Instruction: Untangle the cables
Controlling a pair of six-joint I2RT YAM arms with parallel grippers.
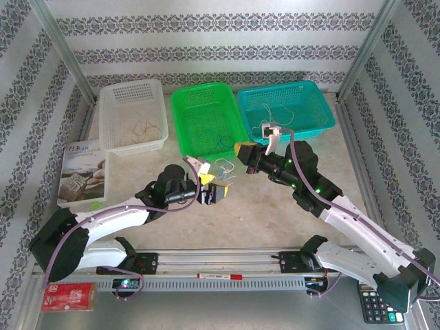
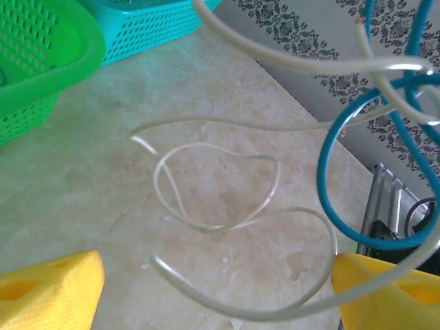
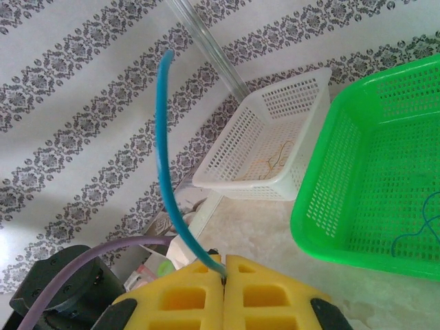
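The whitish cable (image 1: 220, 179) runs between the fingers of my left gripper, in front of one of them, so my left gripper should close on it.
A small tangle of thin cables (image 1: 225, 168) hangs in the air between my two grippers. In the left wrist view, whitish cables (image 2: 220, 199) hang in loops above the marble top, and a blue cable (image 2: 328, 196) hangs knotted with a whitish one at the upper right. My left gripper (image 2: 220, 289) (image 1: 215, 193) stands open over the loops, its yellow fingers (image 2: 48, 289) wide apart and holding nothing. My right gripper (image 3: 225, 275) (image 1: 242, 150) is shut on the blue cable (image 3: 168, 179), which rises from between its yellow pads.
Three baskets line the back: white (image 1: 130, 113) with thin yellowish wires, green (image 1: 206, 117) with a blue wire (image 3: 419, 230), teal (image 1: 285, 106) with whitish wires. A book (image 1: 82, 172) lies at left, a calculator (image 1: 378, 302) near right, a red packet (image 1: 69, 295) near left.
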